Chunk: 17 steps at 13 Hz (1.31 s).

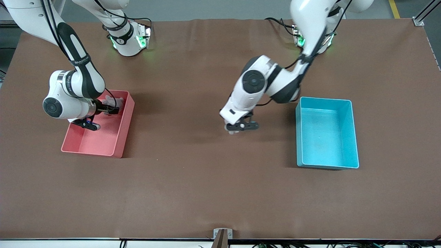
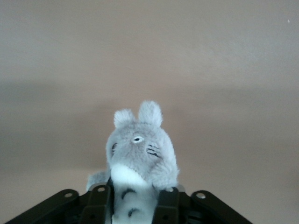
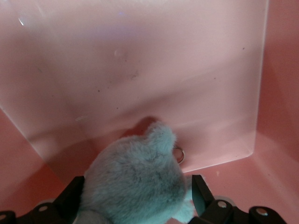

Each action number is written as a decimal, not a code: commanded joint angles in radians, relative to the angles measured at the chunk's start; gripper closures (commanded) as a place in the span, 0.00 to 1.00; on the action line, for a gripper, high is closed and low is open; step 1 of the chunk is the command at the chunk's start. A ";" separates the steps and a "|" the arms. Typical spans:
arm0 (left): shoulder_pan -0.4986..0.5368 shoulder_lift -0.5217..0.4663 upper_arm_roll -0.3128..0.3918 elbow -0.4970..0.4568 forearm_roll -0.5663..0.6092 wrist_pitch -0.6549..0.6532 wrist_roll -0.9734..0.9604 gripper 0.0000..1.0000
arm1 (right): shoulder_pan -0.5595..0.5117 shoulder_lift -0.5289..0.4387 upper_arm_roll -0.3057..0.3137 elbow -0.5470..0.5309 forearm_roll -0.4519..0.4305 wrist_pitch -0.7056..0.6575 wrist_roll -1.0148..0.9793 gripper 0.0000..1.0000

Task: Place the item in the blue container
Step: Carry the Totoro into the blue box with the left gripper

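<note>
The robot's right gripper next needs to grab the grey plush with the key ring by its furry body [image 1: 110, 103], so that the plush can go into the blue container [image 1: 325, 137].
A small grey plush item [image 2: 140, 149] with a whitish belly and two ears sits between the fingers of my left gripper [image 2: 134, 191], which is shut on its body. That left gripper [image 1: 241, 126] is well above the brown table, between the two bins. The blue container [image 1: 325, 137] stands beside it, toward the left arm's end. My right gripper [image 1: 112, 109] is down inside the pink bin [image 1: 103, 139], open around another grey plush [image 3: 135, 186] with a key ring [image 3: 179, 154]. In the right wrist view the right gripper [image 3: 138, 186] straddles that plush.
The brown table [image 1: 193, 186] carries only the two bins. The pink bin [image 3: 140, 70] stands toward the right arm's end. A small bracket [image 1: 222, 234] sits at the table edge nearest the front camera.
</note>
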 commanded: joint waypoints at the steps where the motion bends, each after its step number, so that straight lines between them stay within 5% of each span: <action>1: 0.149 -0.146 -0.003 -0.042 0.002 -0.170 0.241 0.64 | -0.023 -0.009 0.019 -0.012 0.019 0.005 -0.002 0.00; 4: 0.269 -0.232 -0.007 -0.077 0.161 -0.301 0.416 0.64 | -0.023 -0.009 0.019 -0.011 0.019 0.004 -0.002 0.14; 8: 0.366 -0.243 -0.009 -0.157 0.273 -0.298 0.436 0.64 | -0.023 -0.012 0.020 0.001 0.019 -0.007 -0.004 0.55; 14: 0.476 -0.243 -0.009 -0.374 0.349 -0.032 0.481 0.64 | -0.026 -0.016 0.019 0.046 0.017 -0.037 -0.012 0.90; 17: 0.541 -0.197 -0.009 -0.405 0.349 0.066 0.527 0.64 | -0.078 -0.016 0.019 0.229 0.011 -0.212 -0.119 0.94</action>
